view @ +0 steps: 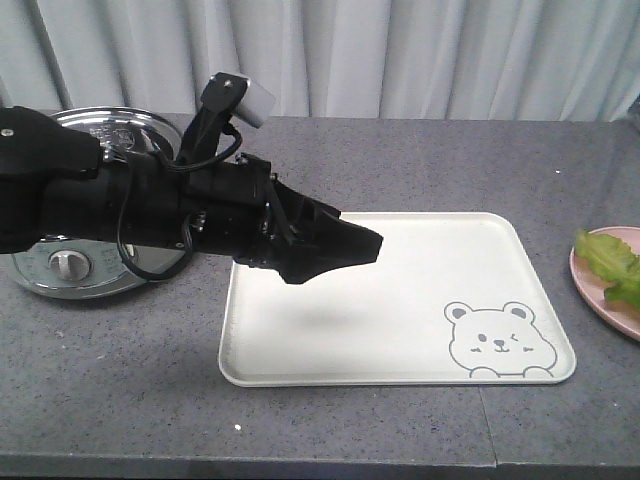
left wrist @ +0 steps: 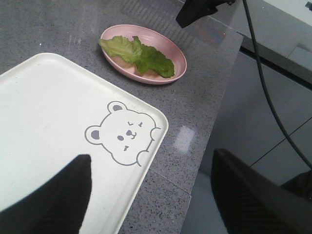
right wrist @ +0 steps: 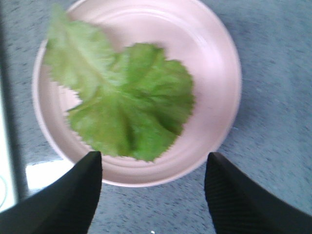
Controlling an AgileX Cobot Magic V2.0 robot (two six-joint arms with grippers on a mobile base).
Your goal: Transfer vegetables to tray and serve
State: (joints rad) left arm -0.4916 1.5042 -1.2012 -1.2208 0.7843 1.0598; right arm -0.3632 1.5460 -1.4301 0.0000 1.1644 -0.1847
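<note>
Next, the right gripper grabs the pink plate by its rim (right wrist: 233,109) to bring the lettuce leaves over to the cream tray.
The vegetables are green lettuce leaves (right wrist: 126,107) lying in a round pink plate (right wrist: 214,63) at the table's right edge (view: 600,295). The cream tray (view: 400,300) with a winking bear drawing (view: 500,340) lies flat mid-table with nothing on it. My left gripper (view: 360,245) hovers open over the tray's left part. In the left wrist view its fingers (left wrist: 68,195) stand wide apart above the tray (left wrist: 48,107), with the lettuce (left wrist: 141,54) farther off. My right gripper (right wrist: 153,158) hangs open just above the plate's near rim, holding nothing.
A shiny steel lidded pot (view: 70,265) sits at the table's left, under the left arm. In the left wrist view the grey table's edge (left wrist: 214,146) drops off close beside the tray's bear corner and the pink plate (left wrist: 168,46). Curtains hang behind.
</note>
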